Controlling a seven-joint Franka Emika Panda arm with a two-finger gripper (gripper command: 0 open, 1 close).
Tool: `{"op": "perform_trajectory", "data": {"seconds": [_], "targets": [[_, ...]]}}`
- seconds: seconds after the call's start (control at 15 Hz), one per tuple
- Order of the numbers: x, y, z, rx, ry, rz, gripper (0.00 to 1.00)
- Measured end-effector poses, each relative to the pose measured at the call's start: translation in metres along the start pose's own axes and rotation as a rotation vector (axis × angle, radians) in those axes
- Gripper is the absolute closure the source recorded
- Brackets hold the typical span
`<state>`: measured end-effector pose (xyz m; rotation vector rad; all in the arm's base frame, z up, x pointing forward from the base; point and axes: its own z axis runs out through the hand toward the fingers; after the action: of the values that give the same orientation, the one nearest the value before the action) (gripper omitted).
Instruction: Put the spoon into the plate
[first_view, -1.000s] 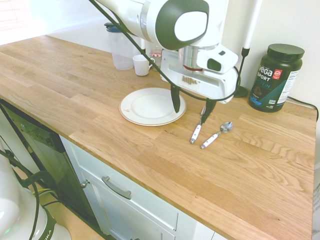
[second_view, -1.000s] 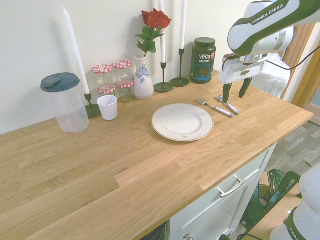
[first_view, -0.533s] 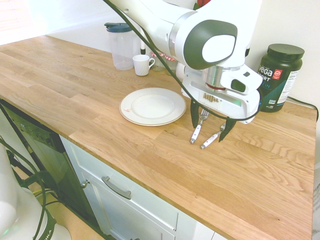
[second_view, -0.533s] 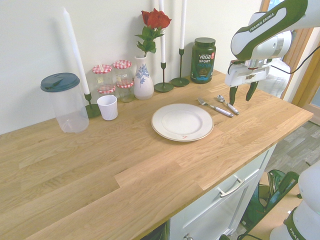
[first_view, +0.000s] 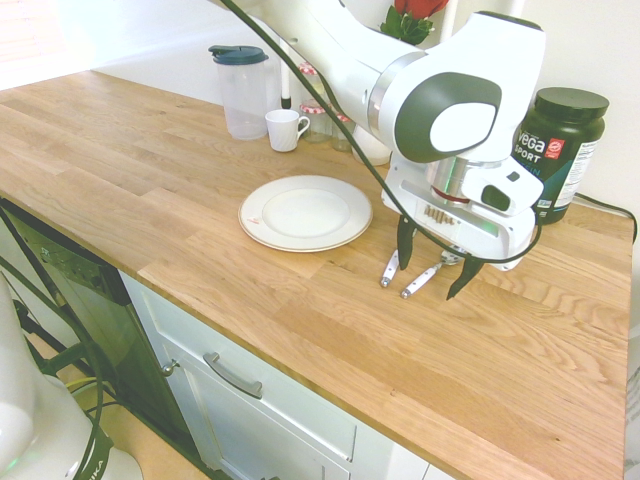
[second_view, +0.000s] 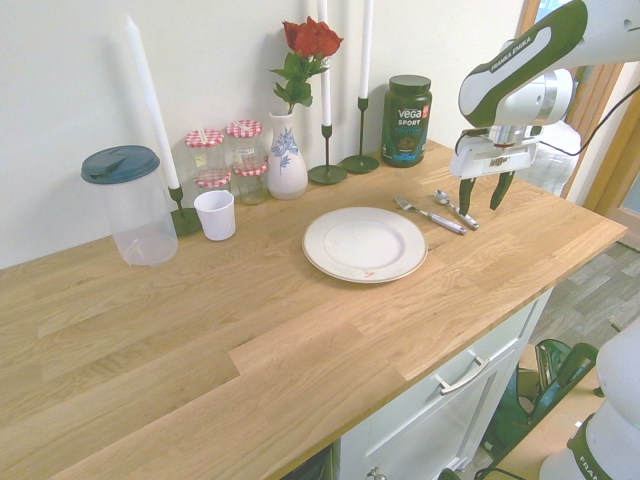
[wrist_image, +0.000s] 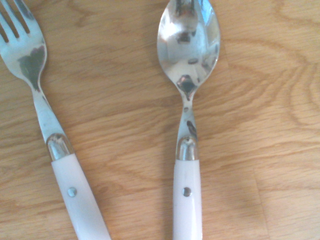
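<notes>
The spoon (wrist_image: 188, 100) should go into the plate, so my gripper will grab the spoon by its white handle (wrist_image: 187, 205) next.
The spoon (first_view: 420, 280) lies flat on the wooden counter, white handle toward the front edge, beside a white-handled fork (first_view: 390, 270). In the wrist view the spoon (wrist_image: 188, 100) runs down the middle with the fork (wrist_image: 50, 130) next to it. From the other side, the spoon (second_view: 455, 208) lies to the right of the fork (second_view: 430, 214). My gripper (first_view: 435, 262) hangs open just above the spoon, one finger on either side, holding nothing. In the second exterior view the gripper (second_view: 481, 195) is over the spoon's handle end. The white plate (first_view: 260, 215) sits empty a short way from the cutlery; its rim (second_view: 320, 255) has a thin gold-brown line and a small red mark.
A dark Vega jar (first_view: 560, 150) stands behind the gripper by the wall. A white mug (first_view: 284, 128) and a lidded clear pitcher (first_view: 240, 90) sit beyond the plate. A vase with a rose (second_view: 287, 165), candlesticks (second_view: 360, 160) and four jars (second_view: 228, 155) line the wall.
The arm has swung away from the plate's edge, across the fork, and dropped lower so the open fingers now straddle the spoon. Spoon, fork and plate have not moved.
</notes>
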<state>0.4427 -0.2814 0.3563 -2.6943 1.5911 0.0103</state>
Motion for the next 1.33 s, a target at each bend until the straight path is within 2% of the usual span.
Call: {"op": "perform_trajectory", "data": {"seconds": [1.33], "targets": [[-0.004, -0.021, 0.021, -0.001, 0.008, -0.041, 1.00]]}}
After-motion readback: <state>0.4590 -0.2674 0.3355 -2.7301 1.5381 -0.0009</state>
